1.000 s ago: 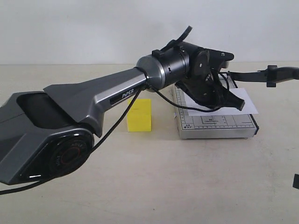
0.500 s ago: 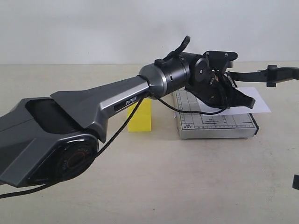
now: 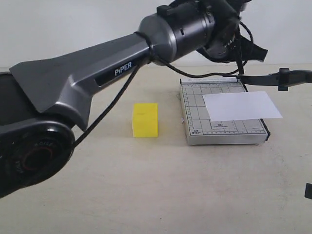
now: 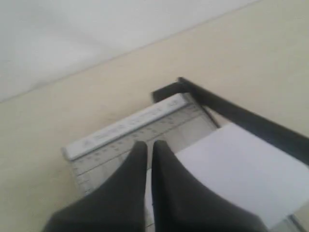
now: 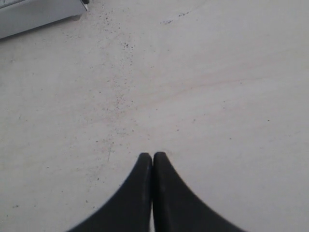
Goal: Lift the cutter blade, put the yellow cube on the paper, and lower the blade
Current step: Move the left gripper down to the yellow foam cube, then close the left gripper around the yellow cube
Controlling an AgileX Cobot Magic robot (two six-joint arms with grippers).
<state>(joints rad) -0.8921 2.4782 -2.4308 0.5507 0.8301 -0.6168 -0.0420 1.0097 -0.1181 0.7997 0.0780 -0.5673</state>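
Note:
The yellow cube (image 3: pixel 145 119) is to go on the white paper (image 3: pixel 241 106), so the robot's left gripper should grab it by its opposite sides next.
The yellow cube (image 3: pixel 145 119) rests on the table left of the grey gridded base (image 3: pixel 195 109). The white paper (image 3: pixel 241 106) lies on the base, jutting a little over its right side. The cutter blade (image 3: pixel 278 78) is raised, sticking out to the right above the base's far end; in the left wrist view the cutter blade (image 4: pixel 241 116) runs beside the paper (image 4: pixel 241 169). My left gripper (image 3: pixel 262 51) hangs high above the base's far edge, shut and holding nothing (image 4: pixel 148 144). My right gripper (image 5: pixel 152 155) is shut over bare table.
The left arm's grey link (image 3: pixel 87 73) stretches across the scene above the cube. A corner of the cutter base (image 5: pixel 38 12) shows in the right wrist view. A black part (image 3: pixel 308 190) sits at the exterior view's right edge.
The left arm has swung upward, lifting its gripper from just above the paper to well above the base. The paper is now uncovered. Blade and cube have not moved.

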